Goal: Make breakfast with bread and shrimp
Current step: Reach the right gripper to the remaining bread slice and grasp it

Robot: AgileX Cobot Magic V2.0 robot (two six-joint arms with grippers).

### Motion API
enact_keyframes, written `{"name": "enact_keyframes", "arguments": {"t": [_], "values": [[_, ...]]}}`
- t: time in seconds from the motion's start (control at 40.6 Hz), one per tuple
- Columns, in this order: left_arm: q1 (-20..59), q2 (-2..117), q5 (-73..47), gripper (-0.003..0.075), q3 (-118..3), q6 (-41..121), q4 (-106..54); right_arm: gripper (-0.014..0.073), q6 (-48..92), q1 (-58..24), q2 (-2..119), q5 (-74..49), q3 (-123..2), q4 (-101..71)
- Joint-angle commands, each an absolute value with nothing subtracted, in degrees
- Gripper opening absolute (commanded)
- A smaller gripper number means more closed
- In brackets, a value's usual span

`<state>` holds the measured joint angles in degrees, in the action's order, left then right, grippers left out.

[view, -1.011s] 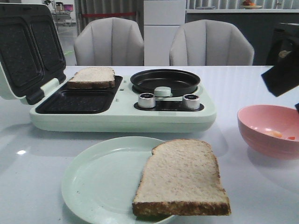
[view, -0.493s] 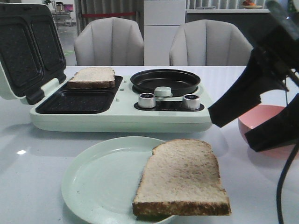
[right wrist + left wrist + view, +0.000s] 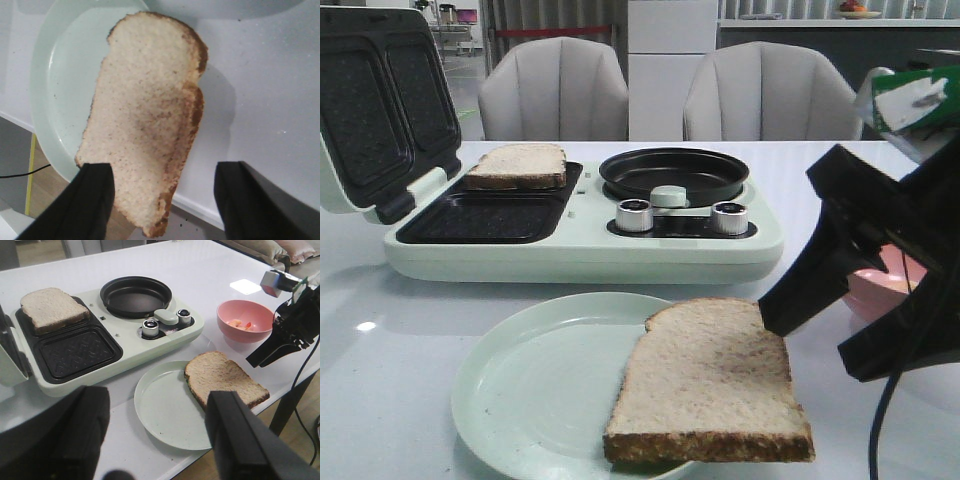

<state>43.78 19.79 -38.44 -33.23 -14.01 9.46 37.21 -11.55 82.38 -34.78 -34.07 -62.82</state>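
Note:
My right gripper's fingers are at the bread slice's right crust edge (image 3: 787, 362), one by the edge and the other out past it over the table, and are still too high, so it should lower about 4 cm before closing on the slice (image 3: 702, 375).
One bread slice (image 3: 705, 380) lies on the pale green plate (image 3: 520, 390) and overhangs its near right rim. It also shows in the left wrist view (image 3: 222, 377) and the right wrist view (image 3: 145, 115). A second slice (image 3: 517, 165) sits in the far tray of the open sandwich maker (image 3: 580, 255). My right gripper (image 3: 805, 343) is open and empty, just right of and above the plate's slice; from its own camera (image 3: 160, 172) the fingers straddle the slice's end. Shrimp (image 3: 239, 324) lie in the pink bowl (image 3: 245, 320). My left gripper (image 3: 157, 405) is open and empty, high above the plate.
The sandwich maker's lid (image 3: 380, 100) stands open at the left. A round black pan (image 3: 673, 172) sits on its right half, behind two knobs. The pink bowl (image 3: 875, 290) is mostly hidden behind my right arm. The table's near edge (image 3: 280, 140) is close to the plate.
My right arm has swung in from the right and come down toward the bread on the plate. It now covers most of the pink bowl. The bread has not moved.

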Motion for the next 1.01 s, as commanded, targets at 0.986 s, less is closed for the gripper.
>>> {"name": "enact_keyframes", "arguments": {"t": [0.986], "values": [[44.3,20.3,-33.2,0.0476,-34.8,-13.9,9.5,0.0536,43.3,-11.7,85.6,-33.8,-36.0,-72.4]]}}
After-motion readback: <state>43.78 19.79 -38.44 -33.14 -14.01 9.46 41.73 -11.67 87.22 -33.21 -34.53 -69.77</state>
